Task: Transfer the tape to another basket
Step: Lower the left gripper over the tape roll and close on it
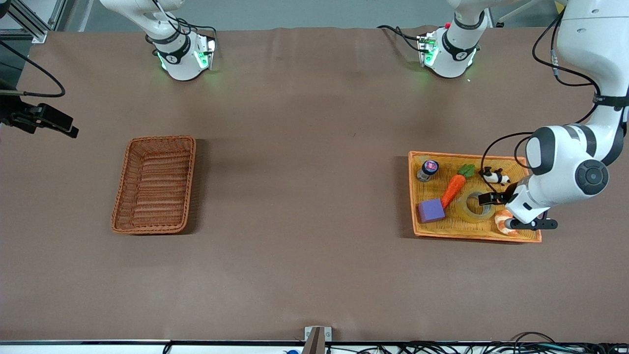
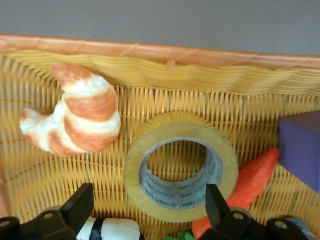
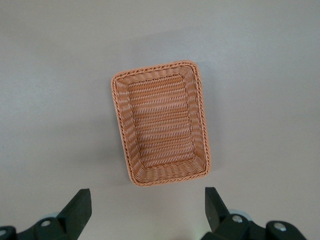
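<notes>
The left gripper isn't ready to close on the tape's rim [image 2: 133,172] and needs to lower first: its fingers are above it with tray weave [image 2: 109,182] showing between them, so they would miss the tape's rim if they closed now.
The tape [image 1: 472,207] lies flat in the yellow flat tray [image 1: 471,238] at the left arm's end of the table. In the left wrist view it [image 2: 150,197] is a yellowish ring with a wide hole. My left gripper [image 1: 491,198] is open and low over the tape, with its fingertips [image 2: 82,200] on either side of the ring's rim, not closed on it [image 2: 149,202]. The reddish-brown wicker basket [image 1: 155,184] stands empty toward the right arm's end. My right gripper [image 3: 147,200] is open and empty, and waits high above the table beside the basket [image 3: 161,122].
The tray also holds a croissant [image 1: 505,222] beside the tape, a carrot [image 1: 454,189], a purple block [image 1: 431,210], a small bottle [image 1: 427,169] and a panda toy [image 1: 494,175]. The croissant [image 2: 75,117] and carrot [image 2: 252,177] flank the tape closely.
</notes>
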Available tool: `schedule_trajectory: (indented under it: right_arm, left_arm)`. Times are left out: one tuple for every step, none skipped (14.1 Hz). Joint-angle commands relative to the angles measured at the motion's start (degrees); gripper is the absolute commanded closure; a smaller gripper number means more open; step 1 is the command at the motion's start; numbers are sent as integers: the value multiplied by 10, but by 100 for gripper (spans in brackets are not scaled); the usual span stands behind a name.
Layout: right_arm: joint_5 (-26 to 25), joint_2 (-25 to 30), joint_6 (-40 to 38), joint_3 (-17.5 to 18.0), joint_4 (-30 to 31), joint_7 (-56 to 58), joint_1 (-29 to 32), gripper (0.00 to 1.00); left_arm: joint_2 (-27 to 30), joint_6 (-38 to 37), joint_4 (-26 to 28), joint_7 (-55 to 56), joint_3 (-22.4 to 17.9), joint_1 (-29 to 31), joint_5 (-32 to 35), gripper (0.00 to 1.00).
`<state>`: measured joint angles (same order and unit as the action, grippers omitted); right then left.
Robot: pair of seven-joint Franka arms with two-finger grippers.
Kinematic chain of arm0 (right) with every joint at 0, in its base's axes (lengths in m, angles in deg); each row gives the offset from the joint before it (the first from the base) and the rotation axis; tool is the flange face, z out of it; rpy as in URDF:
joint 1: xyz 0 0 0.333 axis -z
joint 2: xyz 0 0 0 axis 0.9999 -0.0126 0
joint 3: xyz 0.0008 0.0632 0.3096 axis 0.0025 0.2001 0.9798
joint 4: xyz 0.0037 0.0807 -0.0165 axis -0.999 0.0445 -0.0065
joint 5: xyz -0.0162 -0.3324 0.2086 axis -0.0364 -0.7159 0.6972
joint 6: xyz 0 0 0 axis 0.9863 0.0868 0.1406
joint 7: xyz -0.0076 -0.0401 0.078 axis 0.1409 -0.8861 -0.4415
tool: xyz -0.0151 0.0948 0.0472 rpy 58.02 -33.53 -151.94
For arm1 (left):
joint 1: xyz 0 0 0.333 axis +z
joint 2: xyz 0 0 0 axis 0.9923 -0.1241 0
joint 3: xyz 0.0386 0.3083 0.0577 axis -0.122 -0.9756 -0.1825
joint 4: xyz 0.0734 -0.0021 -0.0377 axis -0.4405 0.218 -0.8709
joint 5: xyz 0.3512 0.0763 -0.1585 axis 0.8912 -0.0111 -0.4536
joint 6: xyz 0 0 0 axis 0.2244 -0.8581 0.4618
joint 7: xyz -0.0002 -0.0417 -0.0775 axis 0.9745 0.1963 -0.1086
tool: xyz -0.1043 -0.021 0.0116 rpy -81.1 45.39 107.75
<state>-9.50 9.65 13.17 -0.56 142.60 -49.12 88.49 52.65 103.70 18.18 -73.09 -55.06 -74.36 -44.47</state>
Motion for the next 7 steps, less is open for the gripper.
schedule_trajectory:
  right_arm:
    - [11,8,0,5,10,5,9,0]
    - [11,8,-1,5,10,5,9,0]
    - [11,8,0,5,10,5,9,0]
    - [11,8,0,5,10,5,9,0]
    - [11,8,-1,5,10,5,9,0]
    - [11,8,-1,5,10,5,8,0]
    - [11,8,-1,5,10,5,8,0]
  left_arm:
    - [-21,14,-2,-7,3,8,9,6]
    - [-24,14,3,-7,2,9,10,8]
    - [-24,15,9,-7,2,9,10,10]
    - [-24,19,14,-7,2,9,10,14]
    - [-27,25,20,-7,2,9,10,25]
    - [-32,32,22,-7,2,9,10,36]
    - [-34,34,21,-8,2,9,24,51]
